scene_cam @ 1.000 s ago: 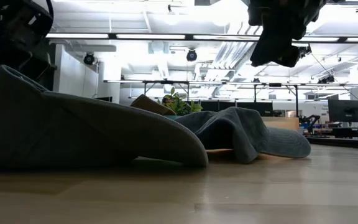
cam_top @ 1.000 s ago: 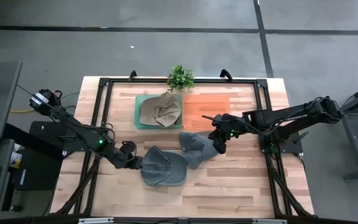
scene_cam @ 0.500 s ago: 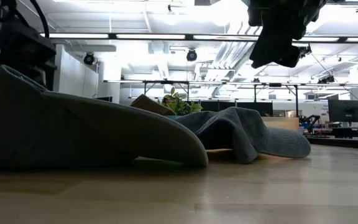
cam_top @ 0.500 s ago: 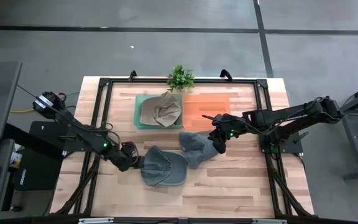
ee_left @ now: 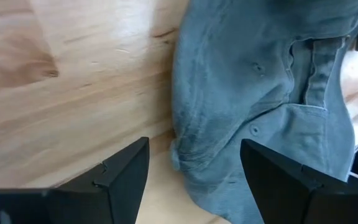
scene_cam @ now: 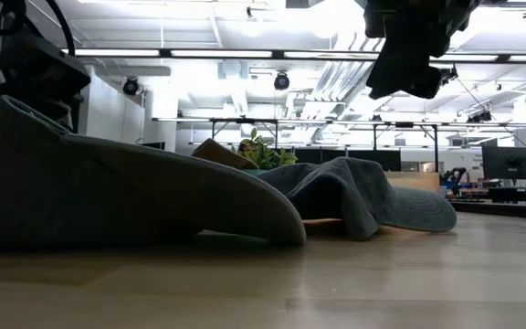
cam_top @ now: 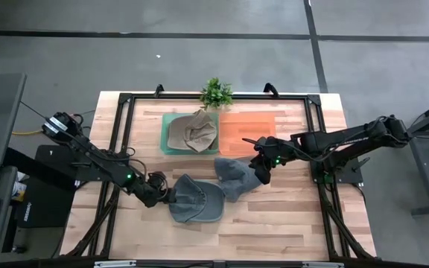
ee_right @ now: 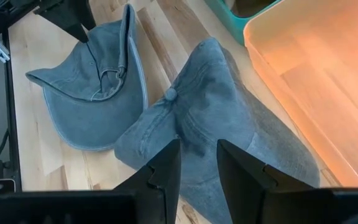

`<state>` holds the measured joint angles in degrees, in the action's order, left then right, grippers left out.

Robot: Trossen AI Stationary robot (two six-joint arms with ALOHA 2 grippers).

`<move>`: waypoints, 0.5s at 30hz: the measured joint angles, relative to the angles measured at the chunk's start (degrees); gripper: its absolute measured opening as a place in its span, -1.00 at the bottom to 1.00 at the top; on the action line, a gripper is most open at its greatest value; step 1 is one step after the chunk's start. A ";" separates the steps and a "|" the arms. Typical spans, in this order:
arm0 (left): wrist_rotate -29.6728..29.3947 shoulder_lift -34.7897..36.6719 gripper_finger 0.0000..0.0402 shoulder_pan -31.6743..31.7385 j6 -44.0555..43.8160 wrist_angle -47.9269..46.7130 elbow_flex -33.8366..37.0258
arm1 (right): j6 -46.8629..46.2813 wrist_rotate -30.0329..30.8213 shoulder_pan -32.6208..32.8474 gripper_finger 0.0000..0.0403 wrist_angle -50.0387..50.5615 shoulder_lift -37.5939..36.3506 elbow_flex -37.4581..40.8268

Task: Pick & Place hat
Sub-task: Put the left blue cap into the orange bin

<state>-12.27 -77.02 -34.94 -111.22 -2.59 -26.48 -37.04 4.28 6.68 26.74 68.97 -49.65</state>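
The grey-blue cap near the table's front needs to go into the orange tray [cam_top: 246,132]. My left gripper should next grab the cap by its top [cam_top: 182,195].
A grey-blue cap [cam_top: 197,201] lies on the wooden table near its front. My left gripper [cam_top: 164,196] is at the cap's left edge, low over the table and open. In the left wrist view its fingers [ee_left: 194,142] stand on either side of that edge [ee_left: 180,155]. A second grey-blue cap [cam_top: 235,177] lies just right of the first, partly over it. My right gripper [cam_top: 262,173] hangs above the second cap's right part [ee_right: 210,118], clear of it in the low view [scene_cam: 414,55]. A narrow gap shows between its fingers [ee_right: 198,143].
A teal tray [cam_top: 167,141] with a tan hat [cam_top: 192,131] stands at the back centre. An orange tray [cam_top: 246,130] is beside it on the right, and a small plant [cam_top: 216,93] is behind them. A black frame [cam_top: 125,134] borders the table.
My left gripper has moved a little toward the table's right edge and down, up to the left edge of the nearer cap. Both caps and my right gripper have stayed put.
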 joint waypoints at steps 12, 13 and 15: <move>-0.35 -5.27 0.25 0.04 -0.31 7.01 -0.15 | -1.71 1.65 2.83 -0.51 -0.04 0.00 0.00; -0.43 -5.56 0.25 0.04 -0.31 7.41 -0.14 | -1.94 1.81 3.06 -0.51 -0.04 0.00 0.00; -0.58 -5.97 0.25 0.04 -0.37 7.96 -0.13 | -2.36 2.42 3.56 -0.51 -0.06 0.00 0.00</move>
<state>-12.85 -82.99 -34.89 -111.59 5.37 -26.61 -39.40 6.70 10.24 26.68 68.97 -49.65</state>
